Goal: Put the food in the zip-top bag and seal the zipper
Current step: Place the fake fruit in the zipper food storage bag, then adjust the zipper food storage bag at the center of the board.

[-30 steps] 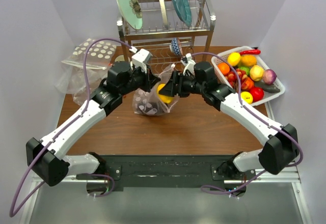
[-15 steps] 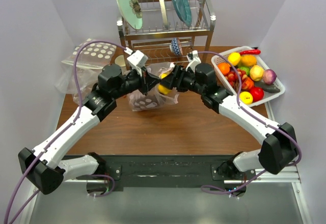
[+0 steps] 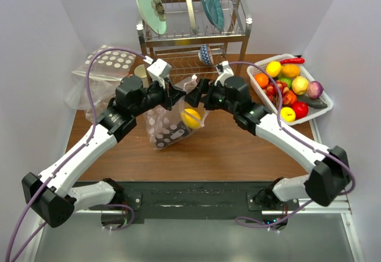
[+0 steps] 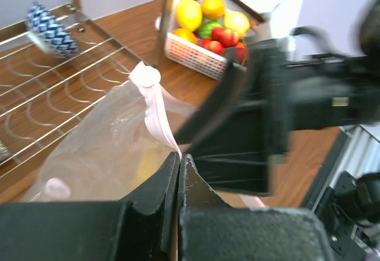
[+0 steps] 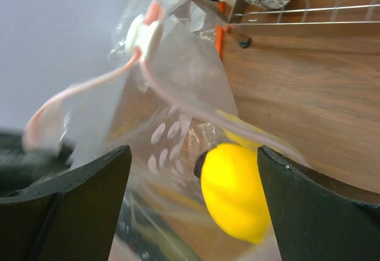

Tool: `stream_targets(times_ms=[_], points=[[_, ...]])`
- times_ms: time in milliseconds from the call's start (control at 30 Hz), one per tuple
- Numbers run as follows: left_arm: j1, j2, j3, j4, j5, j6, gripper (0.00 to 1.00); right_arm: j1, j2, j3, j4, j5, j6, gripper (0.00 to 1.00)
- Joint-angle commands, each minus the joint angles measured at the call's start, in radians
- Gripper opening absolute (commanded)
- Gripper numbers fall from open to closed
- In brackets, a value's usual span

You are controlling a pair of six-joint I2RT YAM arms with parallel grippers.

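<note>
I should next pinch the zip-top bag's free opening edge with my right gripper, opposite my left gripper. Then I can lift the bag open and settle the food.
My left gripper is shut on the mouth edge of the zip-top bag, pinching its pink zipper strip. The bag hangs from it above the table, see-through with white dots low down. A white slider sits on the strip. A yellow lemon lies inside the bag, with a dark piece beside it. My right gripper is open at the bag's mouth, and the lemon shows between its fingers, apart from both. More food lies in the white basket.
A metal dish rack with three plates and a small patterned bowl stands at the back. A crinkly polka-dot bag lies at the back left. The basket stands at the right edge.
The lemon was at my right gripper's fingers; now the fingers are open and the lemon has dropped lower inside the bag. The bag hangs longer and has swung nearer.
</note>
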Motion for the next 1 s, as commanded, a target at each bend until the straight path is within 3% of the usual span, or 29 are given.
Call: stream_targets(times_ms=[0, 133, 333, 600, 700, 900, 967], points=[[0.002, -0.013, 0.034, 0.01, -0.093, -0.012, 0.0, 0.004, -0.148, 0.081, -0.144, 0.124, -0.098, 0.88], [0.002, -0.002, 0.037, 0.004, -0.092, -0.01, 0.0, 0.005, -0.184, 0.138, -0.332, 0.167, -0.169, 0.8], [0.002, 0.004, 0.039, 0.01, -0.069, -0.012, 0.0, 0.005, -0.093, 0.285, -0.606, 0.223, -0.27, 0.73], [0.002, 0.001, 0.036, 0.015, -0.061, -0.009, 0.0, 0.004, 0.036, 0.297, -0.631, 0.206, -0.289, 0.66], [0.002, 0.001, 0.036, 0.015, -0.06, -0.007, 0.0, 0.005, 0.074, 0.297, -0.634, 0.2, -0.292, 0.58], [0.002, 0.001, 0.034, 0.015, -0.058, -0.006, 0.0, 0.004, 0.067, 0.291, -0.625, 0.164, -0.299, 0.08], [0.002, 0.005, 0.037, 0.014, -0.058, -0.004, 0.0, 0.005, 0.033, 0.299, -0.643, 0.174, -0.299, 0.0]])
